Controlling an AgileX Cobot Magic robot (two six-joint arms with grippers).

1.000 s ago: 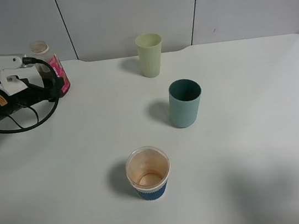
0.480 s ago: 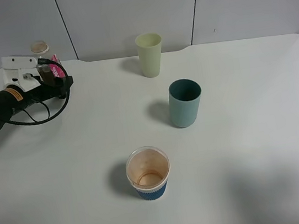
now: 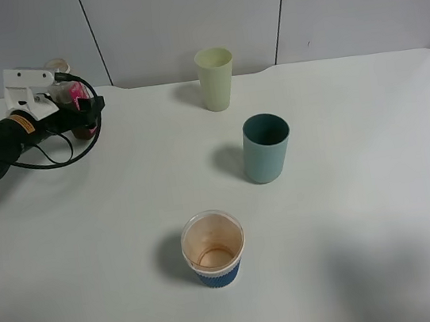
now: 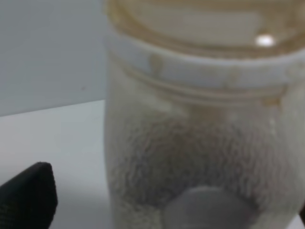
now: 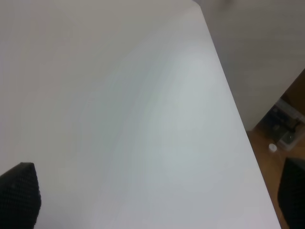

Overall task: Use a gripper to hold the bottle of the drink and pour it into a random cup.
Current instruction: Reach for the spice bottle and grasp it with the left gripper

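The bottle's body point(image 3: 77, 94) is between my fingers, so my left gripper should close on the bottle now.
The bottle of the drink point(image 3: 76, 93) stands at the far left back of the table, mostly hidden behind my left gripper point(image 3: 82, 109); only its pink label and round neck show. In the left wrist view the bottle point(image 4: 200, 143) fills the frame between the fingers, and a strip of table shows between it and the black fingertip point(image 4: 26, 195). The left gripper point(image 4: 162, 200) is open around it. The cup point(image 3: 214, 249), brown-stained inside with a blue sleeve, stands near the front middle. My right gripper point(image 5: 157, 195) is open and empty over bare table and is out of the exterior view.
A teal cup point(image 3: 266, 147) stands right of centre and a pale yellow-green cup point(image 3: 215, 78) at the back middle. The white table point(image 3: 366, 212) ends at a wall behind. In the right wrist view the table edge point(image 5: 238, 124) drops to the floor.
My left gripper has moved forward and to the right onto the bottle, which is now between its fingers and mostly hidden. The cups have not moved.
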